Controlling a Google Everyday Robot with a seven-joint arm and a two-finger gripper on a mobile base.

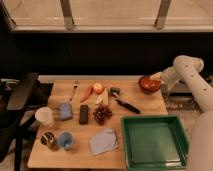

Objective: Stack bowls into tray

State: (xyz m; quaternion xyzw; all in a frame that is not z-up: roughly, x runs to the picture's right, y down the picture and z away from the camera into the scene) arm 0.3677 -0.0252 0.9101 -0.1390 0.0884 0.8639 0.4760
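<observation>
My gripper grabs the red-orange bowl by its rim (pixel 157 79) next, to stack it into the green tray (pixel 179 141).
A glossy red-orange bowl (pixel 148 83) sits at the far right corner of the wooden table (pixel 80 156). My gripper (pixel 158 78) reaches in from the right and is at the bowl's right rim, open, with the white forearm rising behind it. The big green tray (pixel 179 141) lies at the near right of the table with nothing in it, well in front of the bowl.
Between bowl and tray lies a black brush (pixel 126 103). Further left are an apple (pixel 98 88), grapes (pixel 102 114), a black remote (pixel 84 114), a blue sponge (pixel 65 110), a white cup (pixel 44 116), a blue cup (pixel 65 140) and a blue cloth (pixel 104 141). A chair stands at the left.
</observation>
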